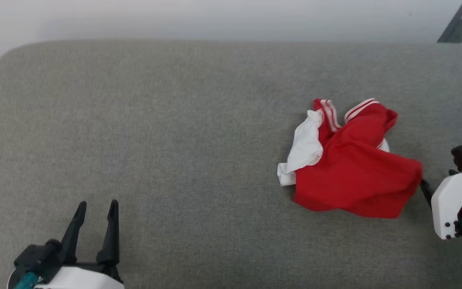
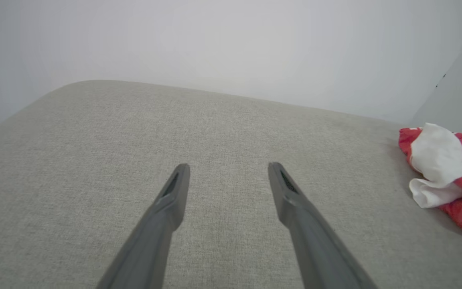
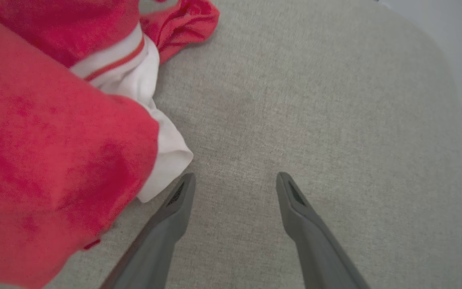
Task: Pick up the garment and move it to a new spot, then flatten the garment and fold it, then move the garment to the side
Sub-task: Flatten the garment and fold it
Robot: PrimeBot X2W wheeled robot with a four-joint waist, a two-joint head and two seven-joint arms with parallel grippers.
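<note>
My right gripper should next grab the white sleeve's open edge (image 1: 285, 174) to spread out the garment, since that edge stands out loose while the red cloth (image 1: 359, 178) lies bunched.
The garment (image 1: 355, 172) lies crumpled in a heap on the right half of the grey cushioned surface (image 1: 175, 120), red cloth on top with a white sleeve and striped trim showing at its left and far side. My left gripper (image 1: 97, 204) stands open at the lower left, far from the cloth, with nothing between its fingers (image 2: 229, 166); the garment (image 2: 447, 168) lies off to its right. My right gripper (image 1: 425, 188) is at the garment's right edge. In the right wrist view it is open (image 3: 235, 176), its left finger just beside a white fold of the garment (image 3: 34, 140), holding nothing.
The grey surface has rounded corners and ends at a pale wall (image 1: 215, 16) along its far side. A dark slanted bar (image 1: 457, 24) stands beyond the far right corner. Bare cushion stretches across the left and middle.
</note>
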